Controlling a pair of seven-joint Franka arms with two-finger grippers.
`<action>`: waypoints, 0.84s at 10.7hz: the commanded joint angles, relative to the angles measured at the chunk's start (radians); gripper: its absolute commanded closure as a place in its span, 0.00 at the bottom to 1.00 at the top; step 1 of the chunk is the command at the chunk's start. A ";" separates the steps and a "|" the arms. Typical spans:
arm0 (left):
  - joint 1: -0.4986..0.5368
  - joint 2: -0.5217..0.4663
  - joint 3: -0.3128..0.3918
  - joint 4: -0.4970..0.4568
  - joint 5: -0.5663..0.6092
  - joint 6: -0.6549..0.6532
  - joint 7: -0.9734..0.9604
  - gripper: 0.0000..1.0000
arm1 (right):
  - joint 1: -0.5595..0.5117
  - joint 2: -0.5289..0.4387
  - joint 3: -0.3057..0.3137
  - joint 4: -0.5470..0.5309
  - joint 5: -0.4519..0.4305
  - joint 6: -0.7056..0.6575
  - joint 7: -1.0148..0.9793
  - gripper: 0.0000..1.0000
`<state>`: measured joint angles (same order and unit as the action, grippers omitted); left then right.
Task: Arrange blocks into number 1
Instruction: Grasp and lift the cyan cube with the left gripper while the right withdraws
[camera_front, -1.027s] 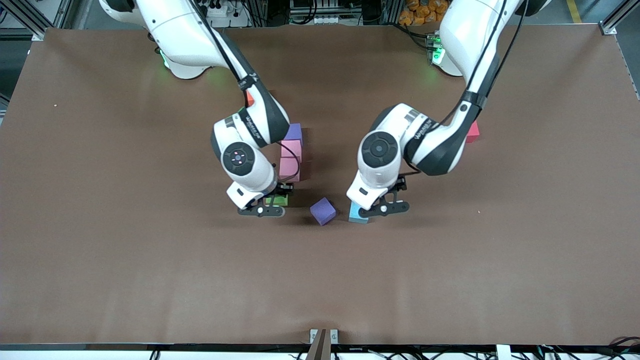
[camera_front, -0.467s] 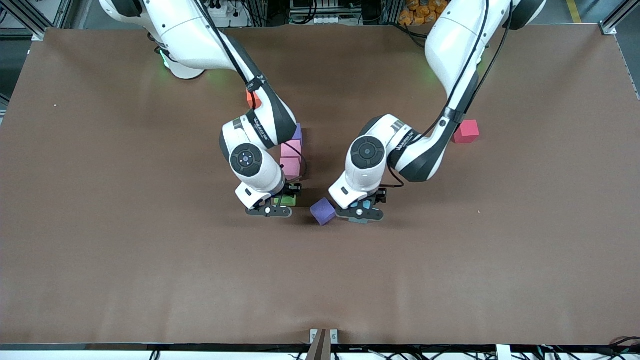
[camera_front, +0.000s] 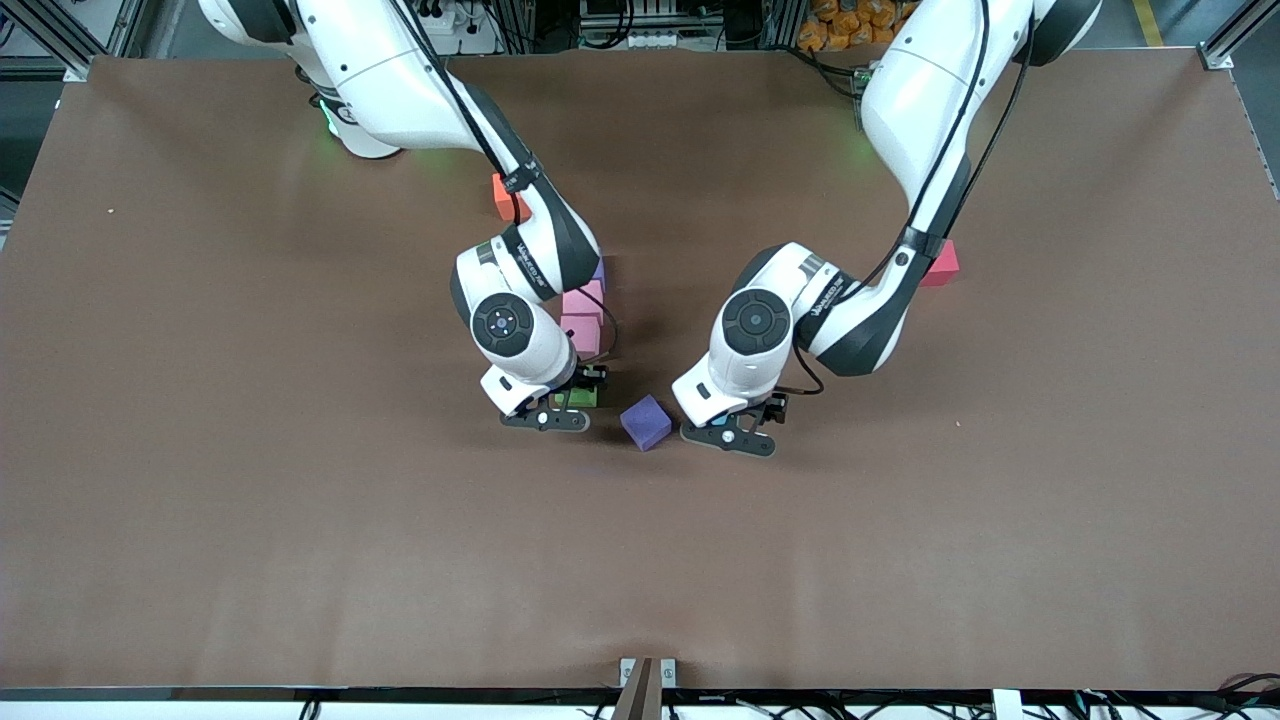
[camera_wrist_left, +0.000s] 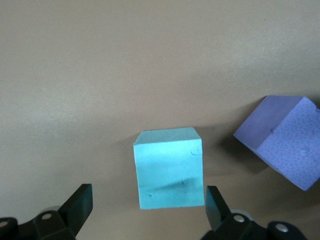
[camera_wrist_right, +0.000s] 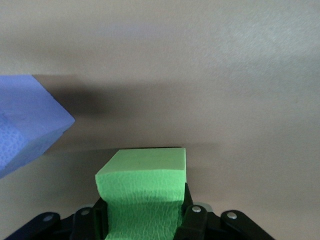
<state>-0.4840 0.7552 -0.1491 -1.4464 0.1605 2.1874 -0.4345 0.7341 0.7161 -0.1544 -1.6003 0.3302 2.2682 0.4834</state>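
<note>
I should next grab the light blue block's (camera_front: 717, 423) opposite sides with my left gripper, to add to the pink column for number 1.
My right gripper (camera_front: 546, 417) is shut on a green block (camera_front: 579, 397) (camera_wrist_right: 142, 192), held low just in front of a short column of two pink blocks (camera_front: 582, 318) topped by a purple block (camera_front: 598, 268), which the arm mostly hides. My left gripper (camera_front: 730, 436) (camera_wrist_left: 148, 210) stands open above a light blue block (camera_wrist_left: 169, 167) on the table. In the front view that block (camera_front: 717, 423) is almost hidden under the hand. A loose, turned purple block (camera_front: 645, 422) (camera_wrist_left: 282, 140) lies between the two grippers.
An orange block (camera_front: 503, 196) sits close to the right arm's base, partly hidden by that arm. A red block (camera_front: 941, 262) lies toward the left arm's end, by that arm's elbow. Brown table (camera_front: 300, 520) stretches nearer to the front camera.
The right gripper has carried the green block sideways to under the pink column. The left gripper has shifted over the light blue block, which earlier showed beside it.
</note>
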 joint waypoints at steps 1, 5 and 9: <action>-0.011 0.026 0.000 0.006 -0.015 0.029 0.017 0.00 | 0.007 -0.012 0.012 -0.056 0.018 0.063 -0.011 0.55; -0.010 0.041 0.000 0.008 -0.015 0.041 0.017 0.00 | -0.001 -0.027 0.028 -0.078 0.017 0.057 -0.016 0.54; -0.016 0.070 0.000 0.011 -0.018 0.094 -0.015 0.00 | -0.013 -0.053 0.045 -0.119 0.013 0.063 -0.017 0.51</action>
<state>-0.4940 0.8087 -0.1509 -1.4465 0.1605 2.2576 -0.4369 0.7336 0.6975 -0.1336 -1.6542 0.3302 2.3220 0.4810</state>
